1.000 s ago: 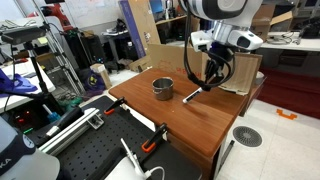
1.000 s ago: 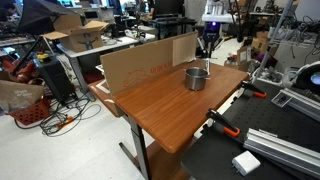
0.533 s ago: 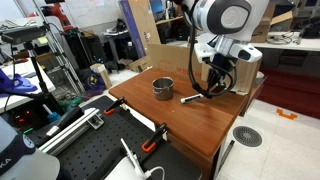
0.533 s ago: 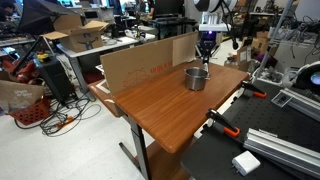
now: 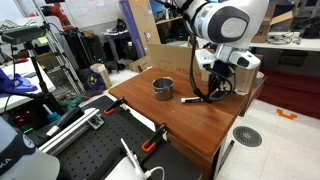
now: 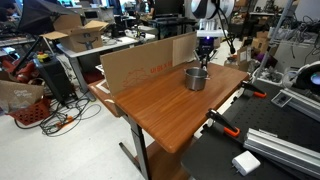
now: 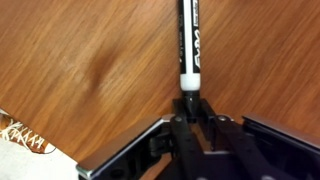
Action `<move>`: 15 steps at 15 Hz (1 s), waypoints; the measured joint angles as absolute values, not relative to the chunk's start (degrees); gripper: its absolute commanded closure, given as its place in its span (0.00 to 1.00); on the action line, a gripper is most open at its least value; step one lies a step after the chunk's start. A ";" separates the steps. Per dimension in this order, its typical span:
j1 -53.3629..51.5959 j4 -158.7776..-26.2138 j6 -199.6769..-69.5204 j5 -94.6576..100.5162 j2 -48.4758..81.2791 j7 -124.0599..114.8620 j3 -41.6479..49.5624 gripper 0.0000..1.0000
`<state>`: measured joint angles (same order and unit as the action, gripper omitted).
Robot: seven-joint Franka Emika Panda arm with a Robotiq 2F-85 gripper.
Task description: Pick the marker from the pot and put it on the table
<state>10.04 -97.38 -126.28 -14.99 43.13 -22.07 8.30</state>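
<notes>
The marker's loose end meets the table beside the pot, below the fingers, and the marker would lie there if released, so it is time for my gripper to open now.
My gripper (image 5: 210,90) is low over the reddish-brown table (image 5: 190,125), just beside the grey pot (image 5: 162,88). It is shut on one end of the marker (image 5: 192,98), which slants down with its free end at or just above the tabletop. In the wrist view the marker (image 7: 190,45) is a black stick with a white band, running straight out from my gripper (image 7: 190,108) over the wood (image 7: 80,60). In an exterior view my gripper (image 6: 204,60) hangs behind the pot (image 6: 197,78), and the marker is mostly hidden by the pot.
A cardboard sheet (image 6: 140,65) stands along the table's far edge. An orange-handled clamp (image 5: 152,143) grips the edge of the black perforated bench (image 5: 100,150) next to the table. Lab clutter surrounds the table.
My gripper has come down toward the tabletop beside the pot with the marker in it. The marker now lies flatter and closer to the wood.
</notes>
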 measured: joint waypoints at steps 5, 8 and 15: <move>9.87 -97.15 -126.60 -14.99 43.35 -22.54 8.30 0.34; 9.75 -97.14 -127.12 -14.99 43.58 -22.91 8.29 0.12; 9.53 -96.78 -127.26 -14.99 44.08 -23.23 8.28 0.00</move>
